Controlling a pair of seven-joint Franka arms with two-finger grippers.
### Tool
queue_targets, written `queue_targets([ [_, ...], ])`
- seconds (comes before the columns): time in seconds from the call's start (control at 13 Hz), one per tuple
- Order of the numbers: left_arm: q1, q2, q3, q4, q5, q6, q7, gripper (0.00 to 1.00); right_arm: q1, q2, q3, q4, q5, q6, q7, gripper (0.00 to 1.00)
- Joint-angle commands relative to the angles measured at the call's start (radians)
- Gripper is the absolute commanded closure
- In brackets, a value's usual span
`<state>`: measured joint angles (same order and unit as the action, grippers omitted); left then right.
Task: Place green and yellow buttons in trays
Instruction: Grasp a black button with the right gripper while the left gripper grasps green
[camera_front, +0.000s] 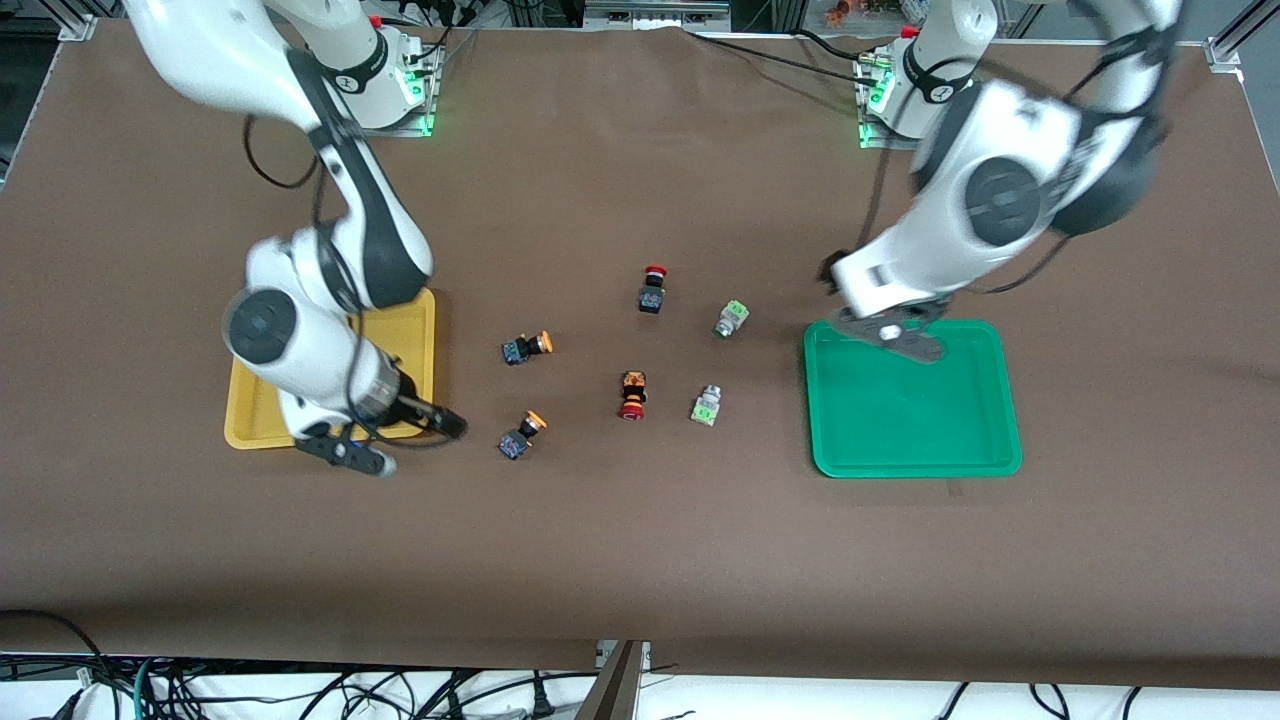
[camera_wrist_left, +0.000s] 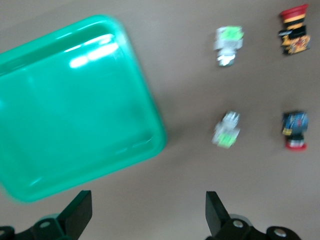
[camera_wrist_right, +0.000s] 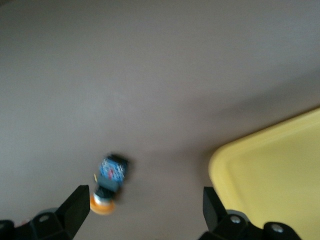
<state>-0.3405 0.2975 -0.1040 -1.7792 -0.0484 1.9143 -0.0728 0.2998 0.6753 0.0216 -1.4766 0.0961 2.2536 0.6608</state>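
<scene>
I next need to grab the green button by its square green-plated body (camera_front: 727, 324) with my left gripper. Then I can put it in the green tray (camera_front: 915, 455).
Two yellow-capped buttons lie beside the yellow tray (camera_front: 415, 330): one farther (camera_front: 526, 347), one nearer the front camera (camera_front: 522, 433). Two clear-capped, green-bodied buttons (camera_front: 731, 319) (camera_front: 707, 405) lie between them and the green tray (camera_front: 915, 455). My right gripper (camera_front: 420, 445) is open and empty over the yellow tray's near corner, beside the nearer yellow-capped button (camera_wrist_right: 109, 182); the right wrist view also shows the yellow tray (camera_wrist_right: 270, 165). My left gripper (camera_front: 880, 312) is open and empty over the green tray's far corner (camera_wrist_left: 75, 110); both clear-capped buttons (camera_wrist_left: 229, 45) (camera_wrist_left: 227, 130) show in its wrist view.
Two red-capped buttons lie among the others: a black-bodied one (camera_front: 652, 290) farther back and an orange-bodied one (camera_front: 632, 394) nearer the front camera, between the yellow-capped and clear-capped buttons. Brown cloth covers the table.
</scene>
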Motion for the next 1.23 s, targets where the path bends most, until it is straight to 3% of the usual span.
queue_targets([
  [0.0, -0.105, 0.153, 0.013, 0.001, 0.025, 0.155, -0.071, 0.00, 0.042, 0.179, -0.006, 0.186, 0.014, 0.056, 0.191, 0.00],
  [0.15, -0.164, 0.190, 0.013, -0.047, 0.070, 0.230, -0.148, 0.00, 0.070, 0.216, -0.006, 0.179, 0.017, 0.136, 0.297, 0.00],
  [0.38, -0.199, 0.192, 0.013, -0.205, 0.073, 0.447, -0.159, 0.00, 0.110, 0.236, -0.006, 0.161, 0.017, 0.146, 0.382, 0.00],
  [0.69, -0.258, 0.236, 0.015, -0.223, 0.073, 0.505, -0.194, 0.00, 0.119, 0.233, -0.006, 0.115, 0.019, 0.135, 0.424, 0.00],
  [0.77, -0.258, 0.244, 0.015, -0.223, 0.074, 0.531, -0.194, 0.17, 0.119, 0.231, -0.006, 0.099, 0.019, 0.135, 0.424, 0.00],
  [0.85, -0.256, 0.247, 0.017, -0.223, 0.075, 0.531, -0.193, 0.49, 0.121, 0.228, -0.005, 0.078, 0.024, 0.135, 0.424, 0.01],
  [0.92, -0.252, 0.246, 0.017, -0.220, 0.075, 0.529, -0.191, 0.70, 0.122, 0.224, -0.005, 0.059, 0.031, 0.135, 0.424, 0.02],
  [1.0, -0.252, 0.246, 0.020, -0.217, 0.075, 0.529, -0.190, 0.83, 0.122, 0.218, -0.005, 0.047, 0.031, 0.132, 0.421, 0.11],
  [1.08, -0.253, 0.244, 0.021, -0.213, 0.075, 0.526, -0.186, 0.96, 0.122, 0.213, 0.000, 0.042, 0.031, 0.120, 0.413, 0.28],
  [1.15, -0.250, 0.230, 0.023, -0.213, 0.076, 0.517, -0.186, 0.98, 0.121, 0.205, 0.001, 0.041, 0.030, 0.101, 0.402, 0.49],
])
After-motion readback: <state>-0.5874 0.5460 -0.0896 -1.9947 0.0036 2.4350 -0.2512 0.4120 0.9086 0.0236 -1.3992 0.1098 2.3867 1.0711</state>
